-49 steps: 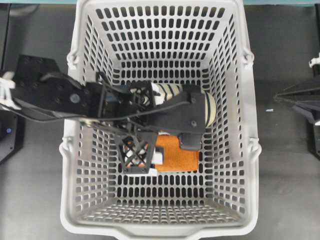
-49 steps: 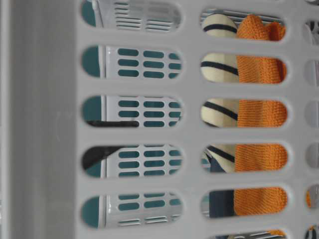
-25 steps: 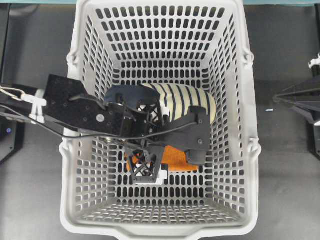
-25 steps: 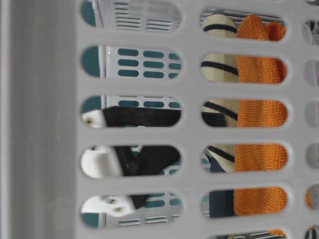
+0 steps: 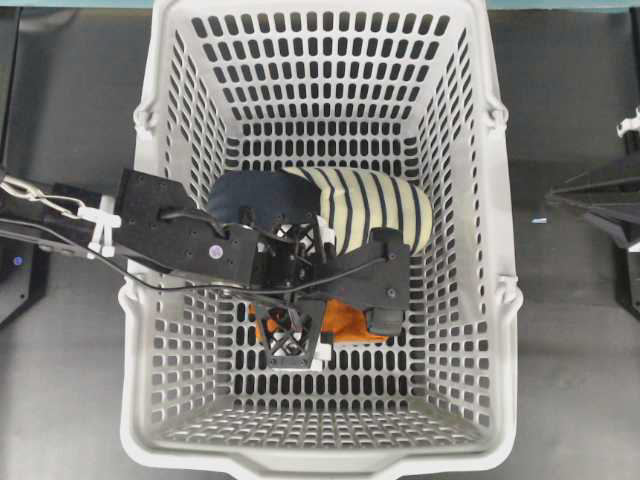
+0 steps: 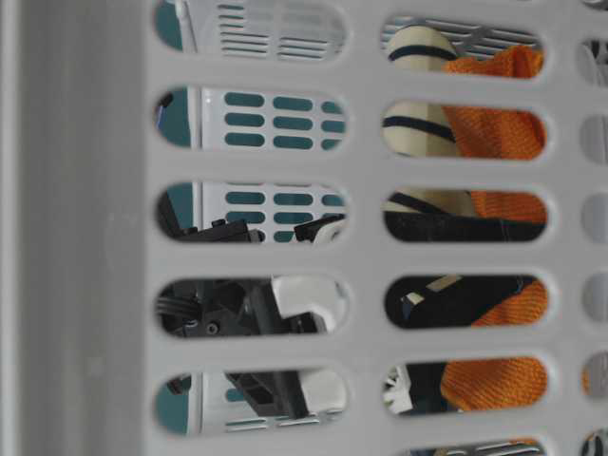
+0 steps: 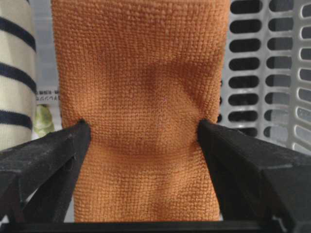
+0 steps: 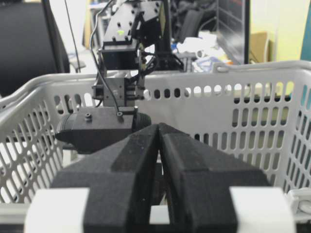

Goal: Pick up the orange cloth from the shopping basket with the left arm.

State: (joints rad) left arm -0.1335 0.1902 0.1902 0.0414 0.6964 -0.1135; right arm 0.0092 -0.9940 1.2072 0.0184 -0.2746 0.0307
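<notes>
Both black fingers press into the side edges of the orange cloth [image 5: 347, 322], so it is time for my left gripper to close on the cloth now.
The orange cloth [image 5: 347, 322] lies on a clear plastic container in the light grey shopping basket [image 5: 150, 300], mostly covered by my left arm. My left gripper [image 5: 340, 330] is down on it and open. In the left wrist view the cloth [image 7: 141, 87] fills the space between the two black fingers [image 7: 48, 155], whose tips dent its two side edges. The table-level view shows the cloth [image 6: 499, 133] rumpled behind the basket wall. My right gripper [image 8: 159, 127] is shut with nothing in it, outside the basket's right side.
A navy and cream striped fabric item [image 5: 370, 205] lies right behind the cloth, touching the left arm. It shows at the left edge of the left wrist view [image 7: 17, 73]. Slotted basket walls [image 5: 190, 110] close in on all sides.
My left gripper has moved toward the basket's front and sunk onto the cloth. The striped item is uncovered. The cloth has rumpled in the table-level view.
</notes>
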